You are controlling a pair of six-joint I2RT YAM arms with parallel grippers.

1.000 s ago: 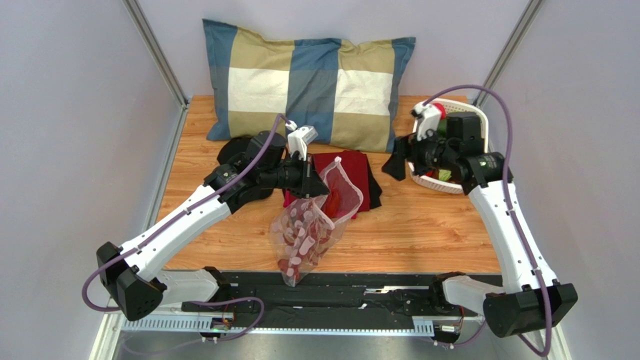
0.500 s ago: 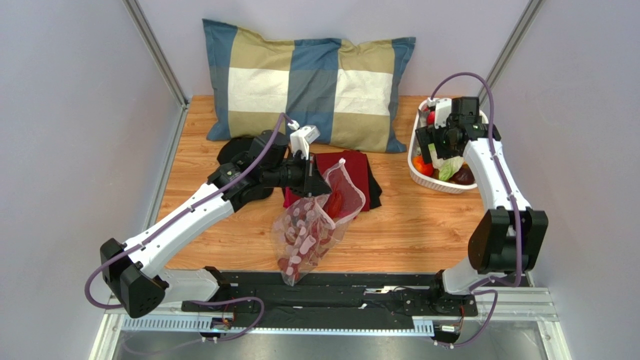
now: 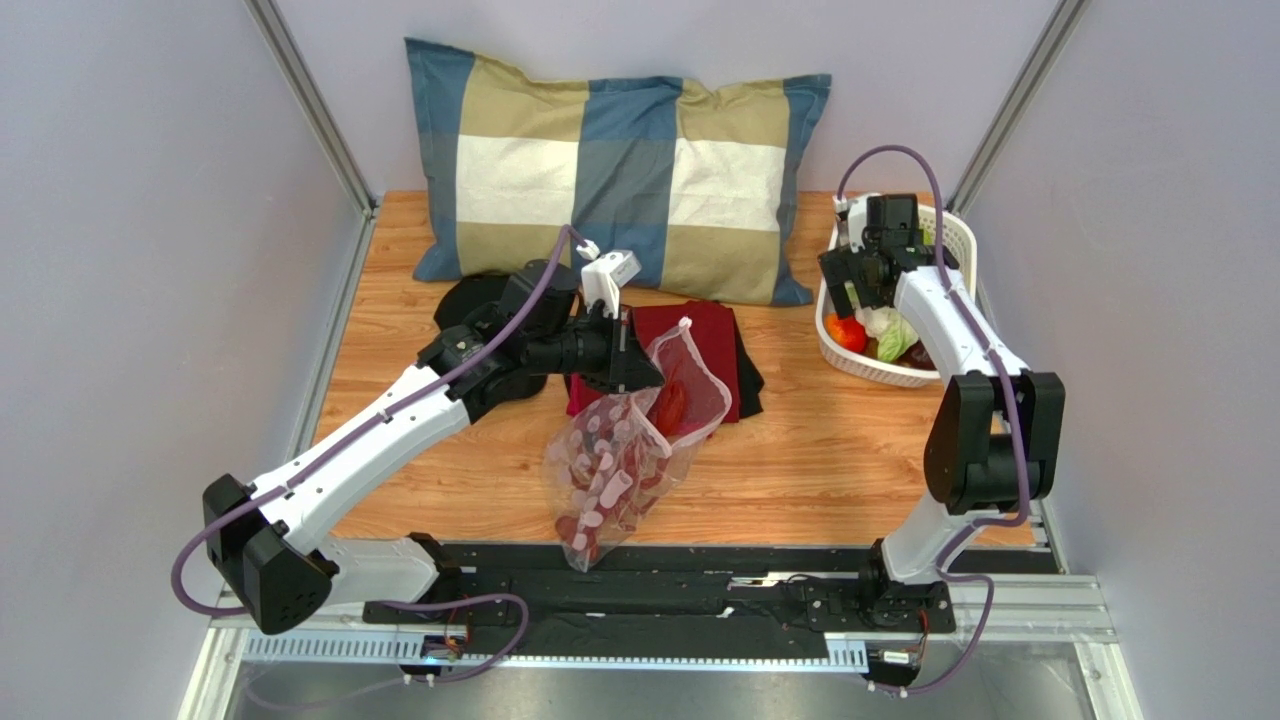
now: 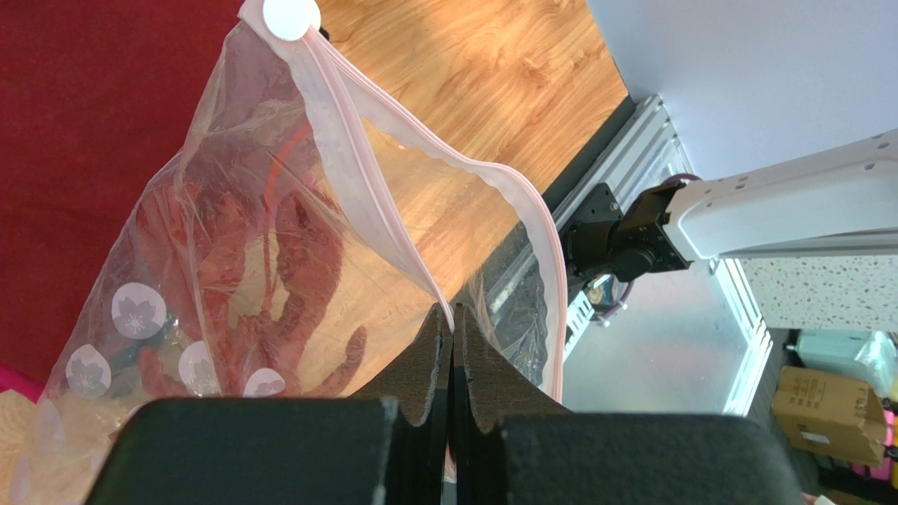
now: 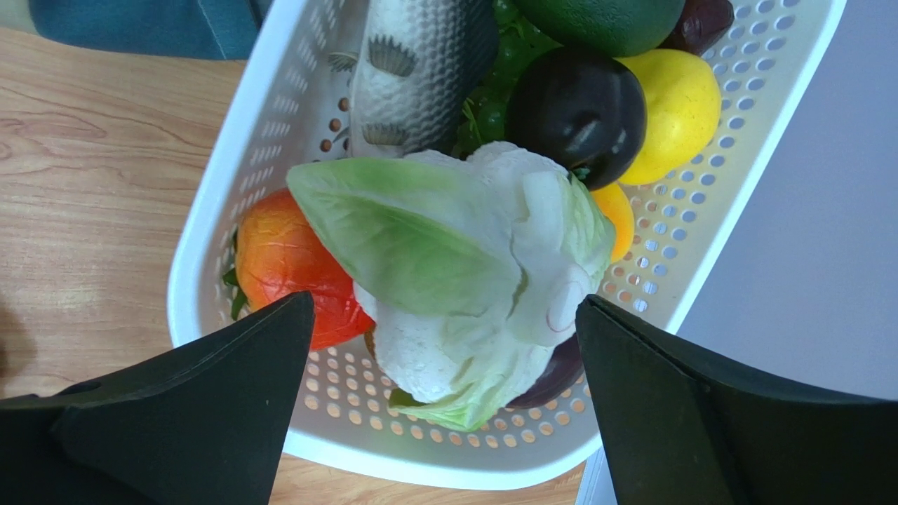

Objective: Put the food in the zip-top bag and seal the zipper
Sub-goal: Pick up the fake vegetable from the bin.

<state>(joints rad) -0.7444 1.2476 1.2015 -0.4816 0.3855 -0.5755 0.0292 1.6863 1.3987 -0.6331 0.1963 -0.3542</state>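
The cauliflower should next be picked up with my right gripper by its green outer leaf [image 3: 891, 332] [image 5: 408, 236], so that its white head stays free to go into the bag's opening.
The zip-top bag [image 3: 613, 468] is clear plastic with red prints and white flower dots, and it hangs over the table with its mouth gaping. My left gripper [image 3: 625, 351] is shut on one side of the mouth edge. In the left wrist view the fingertips [image 4: 451, 312] pinch the pinkish zipper [image 4: 353, 147]. The food lies in a white perforated basket [image 3: 884, 374]: a white cauliflower with pale green leaves [image 5: 453, 242], a red tomato [image 5: 276, 268], a grey fish [image 5: 416, 74], a dark plum [image 5: 574, 110] and a lemon [image 5: 683, 105]. My right gripper [image 5: 445, 305] hovers open over the cauliflower, touching nothing.
A checked pillow [image 3: 616, 165] lies along the back of the table. A folded red cloth [image 3: 724, 348] sits behind the bag, and a black cap [image 3: 469, 300] lies under the left arm. The basket stands at the table's right edge, near the wall.
My right arm has swung from facing left to reaching over the basket, and its jaws have opened wider. The left gripper and the bag have stayed put.
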